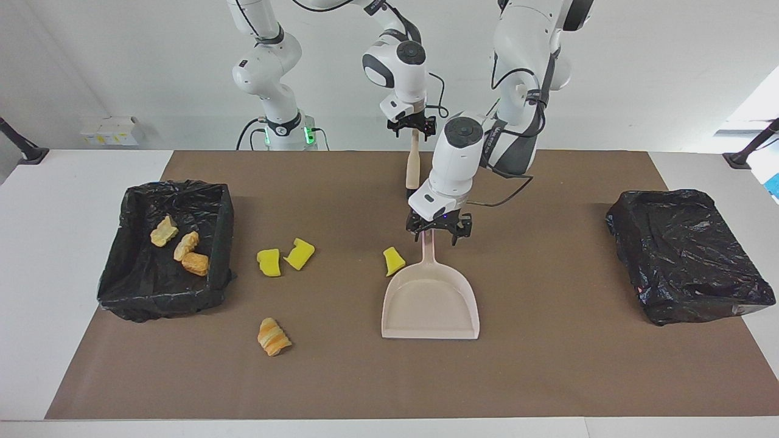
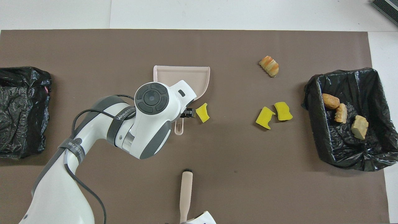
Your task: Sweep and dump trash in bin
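The left gripper takes hold of the beige dustpan by its narrow handle [image 2: 179,125] next, since the pan [image 2: 185,76] spreads far wider than my open fingers.
A beige dustpan [image 1: 429,304] [image 2: 182,76] lies mid-mat, its handle [image 1: 431,249] toward the robots. My left gripper [image 1: 439,236] is down at that handle, open, a finger on each side. A beige brush [image 1: 412,170] [image 2: 186,193] lies nearer the robots. My right gripper [image 1: 414,126] is open at its handle end. One yellow sponge piece [image 1: 394,260] [image 2: 202,112] of the trash sits beside the dustpan handle. Two more [image 1: 269,262] [image 1: 299,253] and a pastry lump [image 1: 274,336] [image 2: 269,65] lie toward the bin [image 1: 131,286] [image 2: 312,93], which holds three lumps [image 1: 182,246].
A second black-lined bin [image 1: 688,255] [image 2: 21,109] stands at the left arm's end of the table. The brown mat [image 1: 548,377] covers most of the table. In the overhead view the left arm hides much of the dustpan.
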Robot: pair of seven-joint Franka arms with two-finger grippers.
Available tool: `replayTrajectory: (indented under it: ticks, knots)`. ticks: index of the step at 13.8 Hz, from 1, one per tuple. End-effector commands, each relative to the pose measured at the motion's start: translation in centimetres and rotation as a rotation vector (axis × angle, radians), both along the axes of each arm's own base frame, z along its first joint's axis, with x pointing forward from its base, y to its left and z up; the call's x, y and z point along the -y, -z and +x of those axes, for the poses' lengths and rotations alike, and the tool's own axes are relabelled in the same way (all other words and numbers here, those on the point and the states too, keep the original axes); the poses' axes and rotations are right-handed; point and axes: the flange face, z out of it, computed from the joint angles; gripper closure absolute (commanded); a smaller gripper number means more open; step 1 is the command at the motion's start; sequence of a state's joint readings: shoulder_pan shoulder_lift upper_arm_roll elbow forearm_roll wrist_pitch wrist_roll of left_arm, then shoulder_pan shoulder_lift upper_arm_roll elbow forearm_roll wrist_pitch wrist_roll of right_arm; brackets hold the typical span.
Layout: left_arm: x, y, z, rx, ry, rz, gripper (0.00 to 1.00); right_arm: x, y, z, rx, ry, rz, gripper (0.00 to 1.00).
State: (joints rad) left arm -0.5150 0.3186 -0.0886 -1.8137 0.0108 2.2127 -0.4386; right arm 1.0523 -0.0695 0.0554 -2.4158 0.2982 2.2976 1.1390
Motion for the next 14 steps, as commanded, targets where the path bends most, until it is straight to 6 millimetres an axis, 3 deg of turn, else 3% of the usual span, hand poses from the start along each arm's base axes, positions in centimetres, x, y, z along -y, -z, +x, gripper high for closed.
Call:
replayTrajectory:
  ticks: [1,3,5,6,7,9,10,11,14]
  knots:
    - [1.0,1.3,-0.3,0.015,-0.006,0.002,0.00,0.0,0.2,0.0,-0.005,0.029,0.015,0.21]
    - [1.2,1.6,-0.2,0.019,-0.014,-0.003,0.00,0.0,0.3,0.2,-0.005,0.031,0.016,0.23]
    - [1.2,1.7,-0.3,0.018,-0.011,-0.002,0.22,-0.3,1.1,0.7,0.011,0.049,0.028,0.26]
    - [1.1,1.6,-0.2,0.013,-0.011,0.002,0.35,-0.4,1.2,0.7,0.013,0.043,0.031,0.33]
    - [1.1,1.7,-0.3,0.011,-0.009,0.004,0.47,-0.4,1.2,0.6,0.012,0.033,0.028,0.46]
    - [1.0,1.6,-0.2,0.007,-0.008,0.012,0.71,-0.5,1.0,0.7,0.008,0.027,0.026,0.86]
    - [0.9,0.9,0.3,0.020,-0.009,0.005,0.84,-0.7,1.0,0.8,0.006,0.041,0.024,1.00]
    - [0.4,0.6,0.6,0.024,-0.008,0.005,0.96,-0.9,0.7,0.8,0.004,0.045,0.024,1.00]
    - [-0.8,-1.5,0.4,0.042,0.110,0.076,1.00,-0.5,-0.2,1.6,-0.010,0.062,0.015,1.00]
